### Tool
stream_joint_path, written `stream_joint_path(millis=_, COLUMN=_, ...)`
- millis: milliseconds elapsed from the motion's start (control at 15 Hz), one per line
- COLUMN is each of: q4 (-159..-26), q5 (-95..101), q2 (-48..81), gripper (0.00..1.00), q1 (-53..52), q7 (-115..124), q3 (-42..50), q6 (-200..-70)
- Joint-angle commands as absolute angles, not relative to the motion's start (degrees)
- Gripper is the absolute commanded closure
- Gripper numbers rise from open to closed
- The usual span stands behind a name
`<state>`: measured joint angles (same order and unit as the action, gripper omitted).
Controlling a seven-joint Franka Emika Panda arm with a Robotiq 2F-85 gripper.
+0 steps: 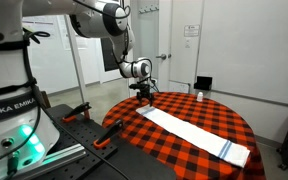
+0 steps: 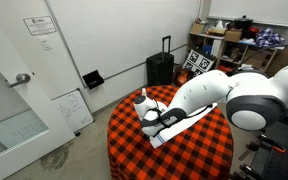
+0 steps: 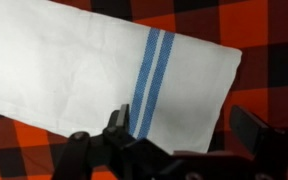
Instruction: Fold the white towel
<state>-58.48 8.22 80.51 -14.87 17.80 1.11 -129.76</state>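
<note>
I need to fold one end over the rest of the towel, so my gripper should next grab the end of the white towel beyond the blue stripes, near the table's edge.
The white towel (image 1: 196, 129) lies as a long strip on the round table with the red-and-black checked cloth (image 1: 224, 115). It has blue stripes near each end. In the wrist view the towel's end with the blue stripes (image 3: 149, 80) fills the upper frame. My gripper (image 3: 184, 130) is open, its two fingers straddling the towel's corner, one over the stripes, one over the cloth. In both exterior views the gripper (image 1: 145, 92) hangs low over the towel's end (image 2: 156, 138) at the table's edge (image 2: 164, 165).
A small white bottle (image 1: 198, 96) stands on the table near its far side and also shows in an exterior view (image 2: 145, 95). A black suitcase (image 2: 160, 68), a whiteboard (image 2: 72, 108) and cluttered shelves (image 2: 234, 40) stand around the table.
</note>
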Motion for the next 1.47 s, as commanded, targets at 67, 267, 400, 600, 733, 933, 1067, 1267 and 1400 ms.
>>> stream_joint_path(millis=67, q4=-51.27, q5=4.76, q2=84.8, gripper=0.0, q1=-13.51, q7=16.17, q3=0.05, q6=-125.25)
stream_joint_path(millis=267, q4=-48.87, q5=3.53, q2=86.47, gripper=0.0, q1=-13.08, q7=16.22, q3=-0.44, q6=-123.69)
stream_joint_path(millis=400, q4=-47.66, q5=2.6, q2=87.32, gripper=0.0, q1=-12.66, q7=16.17, q3=-1.06, q6=-123.04)
stream_joint_path(millis=600, q4=-50.7, q5=1.56, q2=85.42, gripper=0.0, q1=-12.42, q7=16.31, q3=-1.62, q6=-124.35)
stream_joint_path(millis=733, q4=-50.85, q5=1.19, q2=85.39, gripper=0.01, q1=-12.33, q7=16.27, q3=-1.76, q6=-124.47)
stream_joint_path(millis=933, q4=-51.06, q5=0.86, q2=85.39, gripper=0.28, q1=-12.33, q7=16.28, q3=-1.68, q6=-124.61)
stream_joint_path(millis=1067, q4=-51.25, q5=0.99, q2=85.39, gripper=0.43, q1=-12.54, q7=16.39, q3=-1.49, q6=-124.7)
stream_joint_path(millis=1267, q4=-51.69, q5=1.16, q2=85.39, gripper=0.66, q1=-12.7, q7=16.33, q3=-1.4, q6=-125.03)
stream_joint_path(millis=1400, q4=-51.85, q5=1.15, q2=85.36, gripper=0.37, q1=-12.76, q7=16.15, q3=-1.56, q6=-125.29)
